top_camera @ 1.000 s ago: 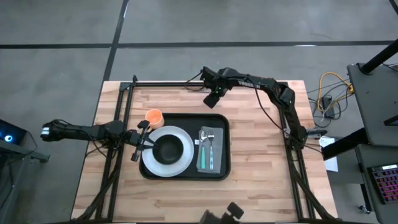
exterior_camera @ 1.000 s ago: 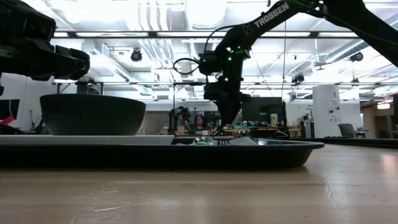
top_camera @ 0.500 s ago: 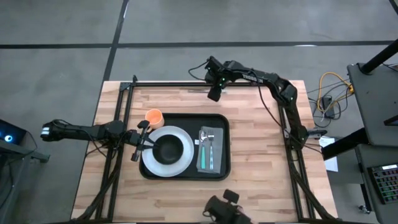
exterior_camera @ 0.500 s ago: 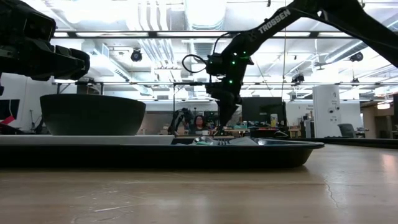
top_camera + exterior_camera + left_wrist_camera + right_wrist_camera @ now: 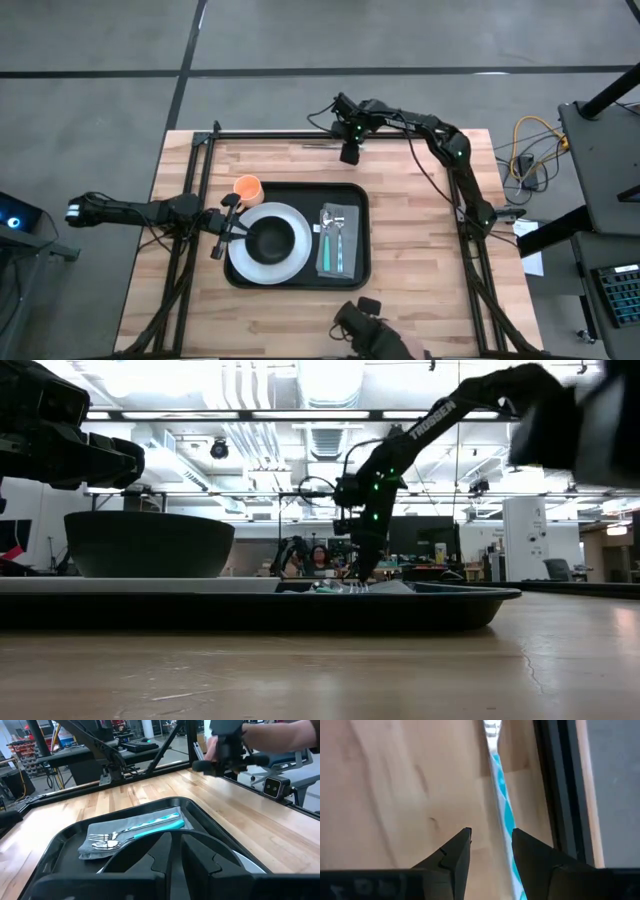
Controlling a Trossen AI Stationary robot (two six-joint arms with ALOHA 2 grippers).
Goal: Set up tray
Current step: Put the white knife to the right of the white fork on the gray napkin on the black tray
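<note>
My right gripper is above the teal handle, and wood shows between only one of its fingers and the handle. It should lower first, then close on the handle.
The black tray lies mid-table, carrying a white plate with a dark bowl on it. Beside the plate lies a grey napkin with a fork and a spoon. My left gripper is shut and empty above the plate's left rim. My right gripper is open and points down near the table's far edge. Its fingers stand just beside a thin teal-handled utensil that lies flat on the wood along the black frame rail.
An orange cup stands in the tray's far-left corner. A person's hand with a dark device reaches in over the near edge. Black frame rails run along the far edge and both sides.
My right gripper has drawn back from the tray's far rim toward the table's far edge, tipped to point downward and sunk nearer the wood over the teal-handled utensil. The hand with the dark device has come farther in at the near edge.
</note>
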